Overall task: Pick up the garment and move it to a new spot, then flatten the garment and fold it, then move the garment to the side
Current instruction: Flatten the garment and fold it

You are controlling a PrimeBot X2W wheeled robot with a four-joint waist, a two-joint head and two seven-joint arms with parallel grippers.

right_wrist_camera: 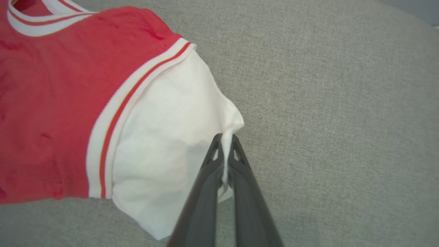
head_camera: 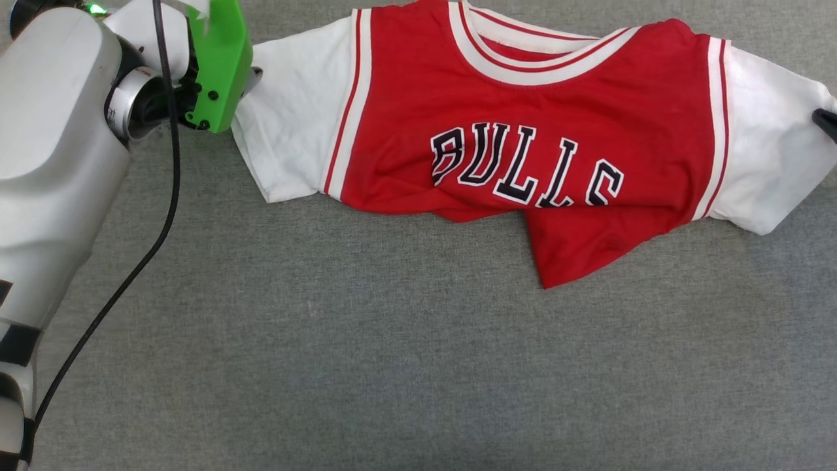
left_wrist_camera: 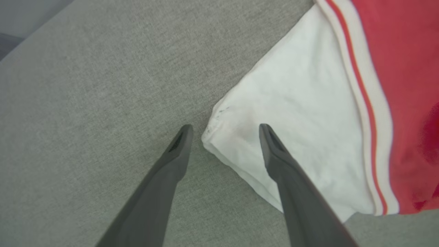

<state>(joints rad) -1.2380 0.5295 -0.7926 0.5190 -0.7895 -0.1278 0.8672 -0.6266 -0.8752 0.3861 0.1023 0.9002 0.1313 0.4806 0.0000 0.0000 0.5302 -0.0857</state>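
The garment has the crumpled tip of its white sleeve [left_wrist_camera: 214, 131] standing up while the sleeve's middle [left_wrist_camera: 302, 123] lies flat, so the left gripper should pick up the garment by that tip next.
The garment [head_camera: 523, 131], a red jersey with white sleeves and black "BULLS" lettering, lies spread across the far side of the grey surface, its lower hem bunched and folded under. My left gripper [left_wrist_camera: 224, 132] is open, its fingers straddling the corner of the white sleeve [left_wrist_camera: 291, 120]; in the head view its green housing [head_camera: 219, 65] hides the fingers at that sleeve's edge. My right gripper [right_wrist_camera: 225, 140] is shut on the edge of the other white sleeve [right_wrist_camera: 164, 137], with cloth pinched between the fingers; one dark fingertip [head_camera: 825, 121] shows at the head view's right edge.
Grey fabric surface [head_camera: 327, 340] runs wide and bare in front of the jersey. My left forearm [head_camera: 52, 163] and its black cable [head_camera: 131, 275] take up the left side of the head view.
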